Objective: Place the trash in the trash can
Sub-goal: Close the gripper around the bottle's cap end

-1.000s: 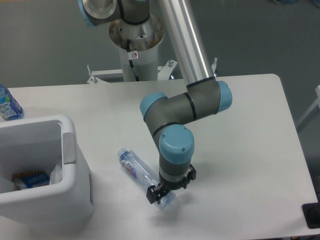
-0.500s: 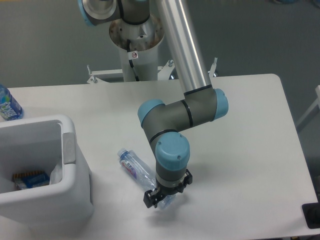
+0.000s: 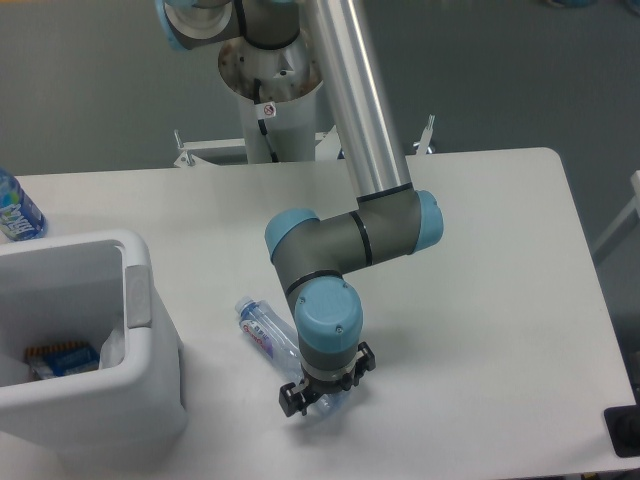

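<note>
I should next grab the clear slim water bottle (image 3: 268, 332) by its cap end (image 3: 327, 402), so that I can put it in the trash can.
The trash I can see is a clear slim water bottle (image 3: 268, 332) with a pale label. It lies flat on the white table, cap toward the trash can and base toward the front edge. My gripper (image 3: 318, 392) points down over the bottle's base end, fingers apart on either side of it, and the wrist hides part of the bottle. The bottle rests on the table. The trash can (image 3: 137, 292) is a large white bin with thick walls at the left, about a hand's width from the bottle's cap.
A blue and orange packet (image 3: 62, 359) and a pale scrap (image 3: 110, 348) lie inside the bin. A bottle with a bright blue label (image 3: 15, 208) stands at the far left behind it. The arm's base column (image 3: 272, 95) rises behind the table.
The arm has swung left and toward the front edge, bringing the gripper lower over the bottle's base end. The bottle has not moved.
</note>
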Tool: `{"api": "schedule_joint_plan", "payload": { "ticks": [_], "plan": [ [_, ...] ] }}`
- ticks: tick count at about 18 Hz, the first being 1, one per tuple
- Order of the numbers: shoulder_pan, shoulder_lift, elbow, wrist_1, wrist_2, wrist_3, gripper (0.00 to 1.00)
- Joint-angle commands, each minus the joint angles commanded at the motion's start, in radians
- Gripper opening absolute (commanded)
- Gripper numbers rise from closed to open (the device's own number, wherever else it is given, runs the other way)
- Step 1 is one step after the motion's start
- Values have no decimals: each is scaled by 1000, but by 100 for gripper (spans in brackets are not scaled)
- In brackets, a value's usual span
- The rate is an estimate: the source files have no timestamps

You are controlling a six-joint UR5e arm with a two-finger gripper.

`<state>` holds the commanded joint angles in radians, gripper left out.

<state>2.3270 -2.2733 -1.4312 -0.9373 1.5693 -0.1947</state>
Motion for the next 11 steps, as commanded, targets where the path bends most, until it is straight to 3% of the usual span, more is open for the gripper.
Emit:
{"api": "schedule_joint_plan", "payload": {
  "ticks": [5, 11],
  "plan": [
    [0, 2, -2, -3, 26, -5, 72],
    [0, 6, -3, -3, 32, -5, 70]
  ]
}}
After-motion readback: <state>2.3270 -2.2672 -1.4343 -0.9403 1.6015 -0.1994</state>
